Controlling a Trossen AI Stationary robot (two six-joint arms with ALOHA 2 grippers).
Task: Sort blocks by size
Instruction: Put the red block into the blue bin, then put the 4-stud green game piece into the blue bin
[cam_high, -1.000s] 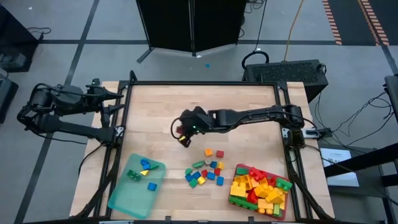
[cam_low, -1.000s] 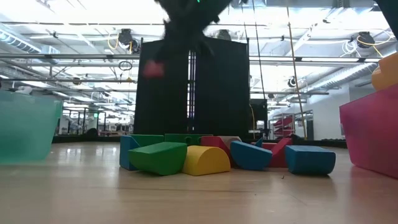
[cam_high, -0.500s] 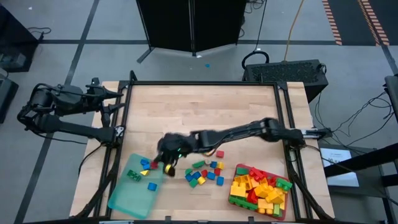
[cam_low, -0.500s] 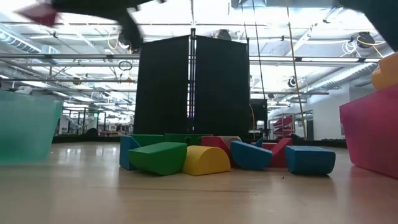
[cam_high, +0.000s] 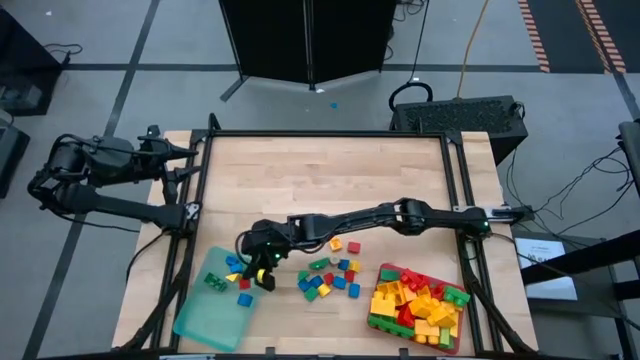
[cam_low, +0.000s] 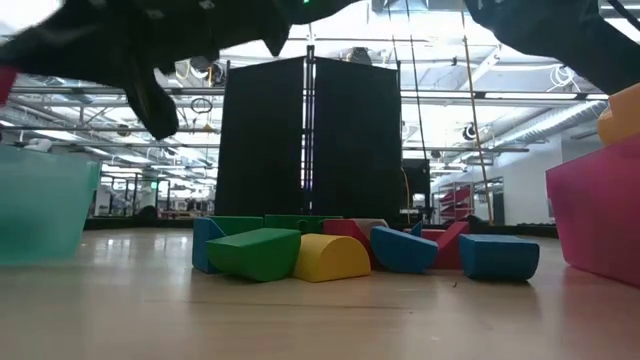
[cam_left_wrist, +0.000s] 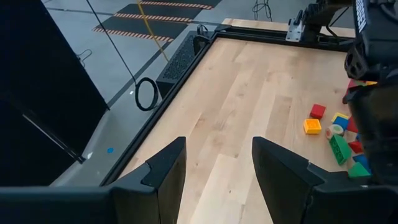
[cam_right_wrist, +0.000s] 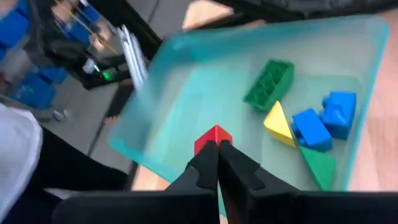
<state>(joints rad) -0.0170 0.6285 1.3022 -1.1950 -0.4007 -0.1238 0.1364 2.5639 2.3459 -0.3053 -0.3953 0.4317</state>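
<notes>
The right gripper needs to open now, as the red block is hanging inside the teal tray's rim, above the tray's bottom, and would fall there.
My right gripper (cam_high: 256, 272) hangs over the right part of the translucent teal tray (cam_high: 205, 312), shut on a small red block (cam_right_wrist: 213, 135). In the tray lie a green block (cam_right_wrist: 268, 84), a yellow wedge (cam_right_wrist: 277, 124) and blue blocks (cam_right_wrist: 323, 121). A loose pile of blocks (cam_high: 330, 275) rests on the table between the two trays; it also shows in the low view (cam_low: 330, 255). The red tray (cam_high: 380, 322) holds several larger yellow, red and green blocks. My left gripper (cam_left_wrist: 217, 168) waits open at the table's far left corner, touching nothing. My right gripper pinches the small red block (cam_right_wrist: 214, 133) between its two fingertips (cam_right_wrist: 202, 158), only at their free ends. The fingers slant downward from the table's right side toward its left. The block is lifted clear, above the teal tray's floor.
Bare wooden tabletop (cam_high: 330, 180) fills the far half of the table. A black metal frame (cam_high: 205, 150) borders the table. The right arm (cam_high: 400, 212) stretches across the table's middle, over the loose pile.
My right gripper has swung from the table's middle toward the near left and down, ending over the teal tray. It has stayed shut on the red block, which travelled with it clear of the table.
</notes>
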